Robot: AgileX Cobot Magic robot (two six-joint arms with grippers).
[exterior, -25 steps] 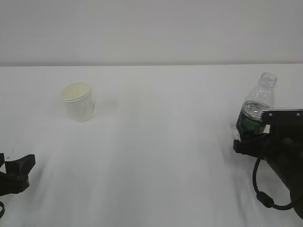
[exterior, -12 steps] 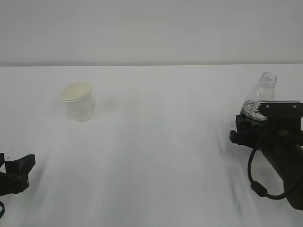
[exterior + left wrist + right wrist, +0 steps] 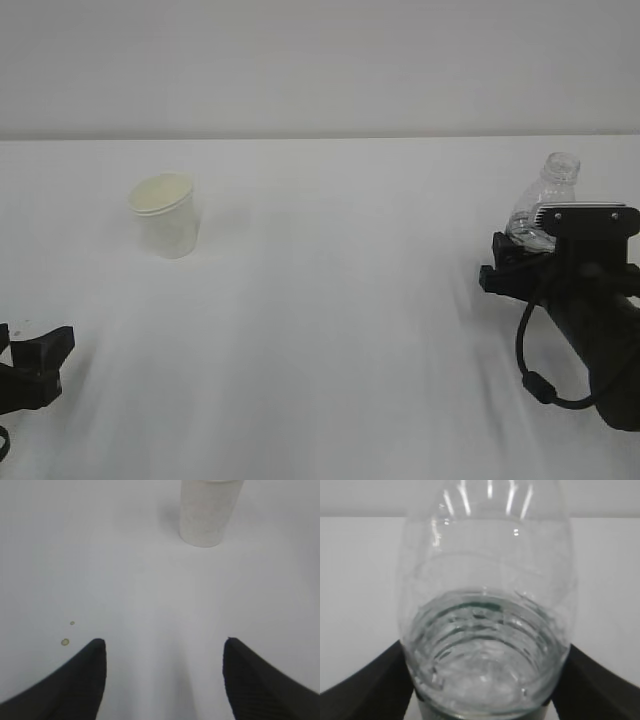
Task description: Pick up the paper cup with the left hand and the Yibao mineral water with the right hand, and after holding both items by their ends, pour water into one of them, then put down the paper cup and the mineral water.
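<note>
My right gripper grabs the bottle around its straighter lower body point(image 3: 530, 238) next, since the Yibao mineral water's shoulder point(image 3: 549, 192) slopes in toward its open neck.
The paper cup point(image 3: 165, 215) stands upright on the left of the white table point(image 3: 330, 330); in the left wrist view the paper cup point(image 3: 207, 512) is ahead and slightly right. My left gripper point(image 3: 40, 360) rests low at the near left, open and empty point(image 3: 165, 645), well short of the cup. The Yibao mineral water point(image 3: 545, 195), clear and uncapped, stands at the right and leans right. My right gripper point(image 3: 520, 265) is open around its lower body and hides the label. In the right wrist view the bottle point(image 3: 485, 630) fills the gap between the fingers point(image 3: 365, 685).
A plain pale wall point(image 3: 320, 60) runs behind the table's far edge. Two small yellowish spots point(image 3: 65, 641) mark the tabletop near my left fingers. The right arm's black cable point(image 3: 535, 380) loops below the gripper.
My right gripper has moved up and slightly left around the bottle, covering the green label that showed before. The bottle's neck has shifted a little left. The left arm and cup stayed still.
</note>
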